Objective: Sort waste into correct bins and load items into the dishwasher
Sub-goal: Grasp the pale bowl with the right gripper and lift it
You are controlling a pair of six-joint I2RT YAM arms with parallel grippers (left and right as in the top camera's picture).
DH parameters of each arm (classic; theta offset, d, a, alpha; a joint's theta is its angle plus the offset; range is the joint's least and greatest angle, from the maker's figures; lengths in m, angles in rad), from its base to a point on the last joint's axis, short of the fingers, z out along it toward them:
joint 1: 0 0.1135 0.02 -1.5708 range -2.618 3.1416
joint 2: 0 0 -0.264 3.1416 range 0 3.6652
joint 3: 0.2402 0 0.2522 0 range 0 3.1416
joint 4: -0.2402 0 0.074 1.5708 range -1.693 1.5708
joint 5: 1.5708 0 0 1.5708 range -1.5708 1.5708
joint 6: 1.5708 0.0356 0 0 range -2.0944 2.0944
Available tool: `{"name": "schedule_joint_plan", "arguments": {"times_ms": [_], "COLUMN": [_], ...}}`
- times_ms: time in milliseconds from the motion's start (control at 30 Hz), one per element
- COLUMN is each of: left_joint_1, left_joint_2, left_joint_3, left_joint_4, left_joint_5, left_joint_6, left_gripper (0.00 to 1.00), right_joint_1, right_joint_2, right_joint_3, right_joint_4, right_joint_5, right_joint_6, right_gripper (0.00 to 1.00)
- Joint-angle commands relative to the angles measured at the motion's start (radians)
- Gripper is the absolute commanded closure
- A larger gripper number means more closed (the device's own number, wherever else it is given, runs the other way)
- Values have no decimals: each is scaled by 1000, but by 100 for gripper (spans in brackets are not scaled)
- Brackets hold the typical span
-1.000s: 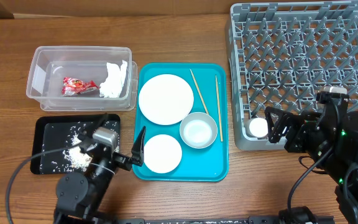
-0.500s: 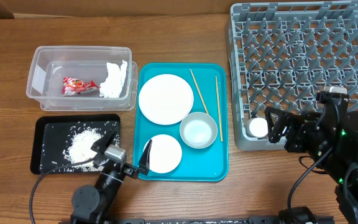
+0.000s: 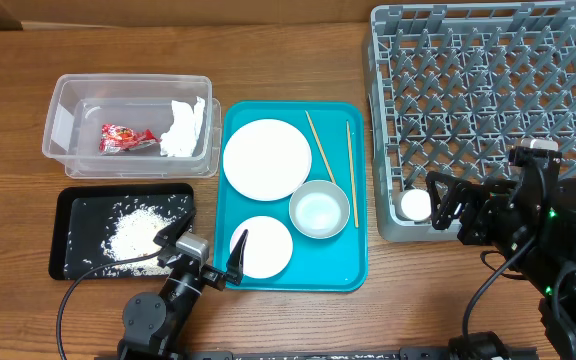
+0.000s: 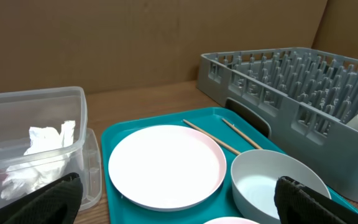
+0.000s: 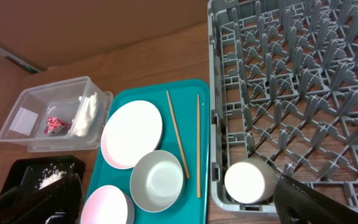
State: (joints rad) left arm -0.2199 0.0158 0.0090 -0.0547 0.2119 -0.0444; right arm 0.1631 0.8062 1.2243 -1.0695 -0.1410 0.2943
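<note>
My right gripper grabs the grey bowl's rim (image 3: 348, 208) on the side facing the dish rack (image 3: 488, 100) next, to tip the bowl and load it among the dish rack's wires.
On the teal tray (image 3: 353, 270) lie the large white plate (image 3: 266, 158), the smaller white dish (image 3: 265, 245), the grey bowl (image 3: 319, 210) and two chopsticks (image 3: 321, 155). The small white cup (image 3: 415, 205) sits in the grey dish rack (image 3: 488, 100) at its near left corner. The clear tub (image 3: 63, 120) holds the red wrapper (image 3: 126, 138) and white napkin (image 3: 183, 128). Rice (image 3: 133, 232) lies on the black tray (image 3: 73, 255). My left gripper (image 3: 213, 262) is open and empty, low at the tray's near left edge. My right gripper (image 3: 446, 205) is open and empty, high above the cup.
The left wrist view shows the plate (image 4: 166, 165), bowl (image 4: 272, 186), chopsticks (image 4: 213, 138), tub (image 4: 42, 124) and rack (image 4: 291, 81). The right wrist view shows the cup (image 5: 248, 180) in the rack corner, bowl (image 5: 158, 182) and dish (image 5: 104, 205).
My left gripper moved down at the teal tray's near left edge beside the smaller dish. The right arm has not moved.
</note>
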Motion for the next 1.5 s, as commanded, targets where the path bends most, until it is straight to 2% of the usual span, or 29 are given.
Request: {"name": "schedule_joint_plan", "arguments": {"times_ms": [0, 300, 500, 600, 800, 933, 1133, 1267, 1367, 1467], "left_joint_1": [10, 10, 10, 10, 10, 10, 10, 10, 10, 10], "left_joint_2": [-9, -9, -9, -9, -9, -9, -9, -9, -9, -9], "left_joint_3": [-4, -4, -4, -4, -4, -4, -4, -4, -4, -4], "left_joint_4": [0, 0, 0, 0, 0, 0, 0, 0, 0, 0], "left_joint_5": [17, 17, 17, 17, 17, 17, 17, 17, 17, 17], "left_joint_6": [15, 15, 15, 15, 15, 15, 15, 15, 15, 15], "left_gripper": [0, 0, 0, 0, 0, 0, 0, 0, 0, 0], "right_joint_1": [-3, -3, 0, 40, 212, 303, 426, 438, 431, 434], "right_joint_2": [-5, -5, 14, 71, 267, 406, 601, 739, 813, 869], "right_joint_3": [21, 21, 17, -8, -128, -152, -152, -152, -152, -152], "right_joint_4": [5, 5, 77, 34, -40, 6, 143, 179, 207, 246], "right_joint_5": [8, -12, -290, -367, -235, -127, 23, 126, 116, 75], "right_joint_6": [-3, 2, 0, 0, 2, 28, 92, 196, 216, 216], "right_gripper": [0, 0, 0, 0, 4, 10, 11, 22, 27, 46]}}
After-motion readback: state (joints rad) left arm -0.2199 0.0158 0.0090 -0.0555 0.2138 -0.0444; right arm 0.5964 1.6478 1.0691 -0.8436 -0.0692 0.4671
